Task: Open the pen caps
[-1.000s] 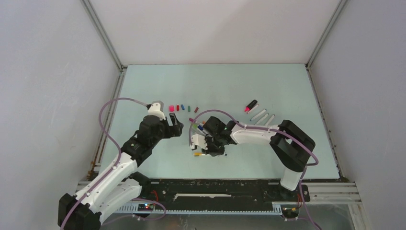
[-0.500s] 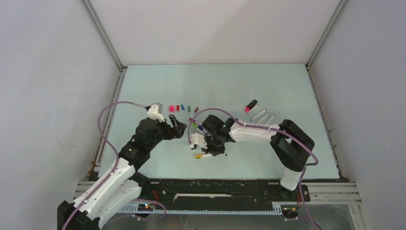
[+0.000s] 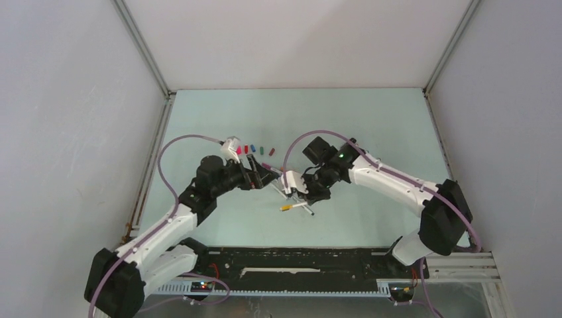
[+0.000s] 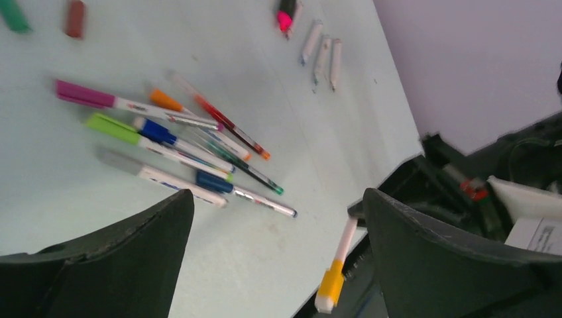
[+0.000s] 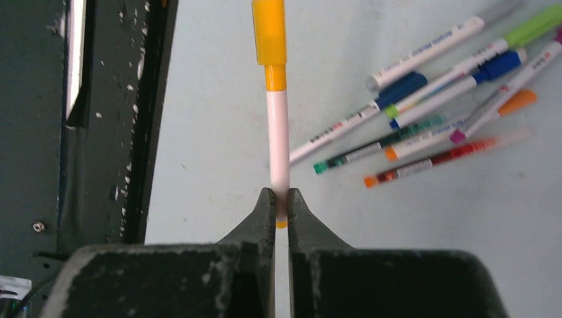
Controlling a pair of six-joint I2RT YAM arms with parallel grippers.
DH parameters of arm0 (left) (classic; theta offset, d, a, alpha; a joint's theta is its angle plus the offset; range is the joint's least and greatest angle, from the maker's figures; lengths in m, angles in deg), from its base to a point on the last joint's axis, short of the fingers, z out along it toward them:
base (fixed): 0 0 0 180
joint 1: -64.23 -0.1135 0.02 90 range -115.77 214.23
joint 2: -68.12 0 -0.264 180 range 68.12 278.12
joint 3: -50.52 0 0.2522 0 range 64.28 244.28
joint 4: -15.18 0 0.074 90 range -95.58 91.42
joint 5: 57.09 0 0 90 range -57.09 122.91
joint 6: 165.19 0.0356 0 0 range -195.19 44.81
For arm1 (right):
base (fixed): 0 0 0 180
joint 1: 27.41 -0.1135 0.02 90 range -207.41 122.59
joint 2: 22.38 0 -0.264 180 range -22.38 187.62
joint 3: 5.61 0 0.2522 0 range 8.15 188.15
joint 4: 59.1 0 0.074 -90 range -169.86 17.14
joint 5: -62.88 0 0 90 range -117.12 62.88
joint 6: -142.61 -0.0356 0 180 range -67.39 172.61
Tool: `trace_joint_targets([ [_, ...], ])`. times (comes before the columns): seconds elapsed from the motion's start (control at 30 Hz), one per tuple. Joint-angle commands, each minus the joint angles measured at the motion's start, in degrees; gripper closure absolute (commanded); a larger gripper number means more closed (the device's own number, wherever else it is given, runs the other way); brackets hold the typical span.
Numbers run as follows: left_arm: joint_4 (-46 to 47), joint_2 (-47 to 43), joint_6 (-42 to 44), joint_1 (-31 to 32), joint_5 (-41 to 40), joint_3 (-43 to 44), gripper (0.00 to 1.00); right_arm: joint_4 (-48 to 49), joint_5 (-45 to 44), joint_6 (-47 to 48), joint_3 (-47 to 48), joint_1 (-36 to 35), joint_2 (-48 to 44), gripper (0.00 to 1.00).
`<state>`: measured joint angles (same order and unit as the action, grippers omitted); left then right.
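Note:
I should grab the pen's yellow cap (image 3: 286, 208) (image 4: 331, 285) with my left gripper next and leave the pen's white body to my right gripper. The pen can then be opened.
My right gripper (image 5: 279, 201) is shut on the white barrel of a yellow-capped pen (image 5: 278, 132), its yellow cap (image 5: 269, 32) pointing away from the jaws. In the top view this gripper (image 3: 303, 197) holds the pen (image 3: 287, 207) above the table. My left gripper (image 3: 266, 177) is open and empty, just left of the right one. In the left wrist view its fingers (image 4: 132, 255) stand wide apart, with the held pen (image 4: 337, 265) near the right finger. A pile of capped pens (image 4: 179, 136) lies beyond it and also shows in the right wrist view (image 5: 450, 86).
Several loose caps (image 3: 254, 149) lie in a row behind the left gripper. A black highlighter with a pink tip (image 4: 286, 12) and four uncapped barrels (image 4: 322, 52) lie at the top centre of the left wrist view. The black front rail (image 5: 106, 119) is some way in front of the held pen, with bare table between them.
My right gripper has lifted the yellow-capped pen off the table and the right arm has swung up and back. My left gripper has moved right, over the pen pile, toward the held pen.

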<state>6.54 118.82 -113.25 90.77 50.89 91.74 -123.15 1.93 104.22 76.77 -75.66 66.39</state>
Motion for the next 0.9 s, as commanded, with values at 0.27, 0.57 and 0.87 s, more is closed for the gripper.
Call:
trace_joint_targets([
  [0.27,27.68,22.75,-16.11,1.43,28.38,3.12,0.04,-0.69,-4.67,6.71,-4.09,5.86,-8.20,1.00],
  [0.57,30.21,30.88,-16.79,7.43,33.18,6.41,0.18,0.85,-6.18,5.64,-4.51,6.54,-8.87,1.00],
  [0.87,23.82,33.67,-12.81,9.02,33.68,9.01,0.41,1.84,-6.86,4.60,-4.47,7.28,-9.33,1.00],
])
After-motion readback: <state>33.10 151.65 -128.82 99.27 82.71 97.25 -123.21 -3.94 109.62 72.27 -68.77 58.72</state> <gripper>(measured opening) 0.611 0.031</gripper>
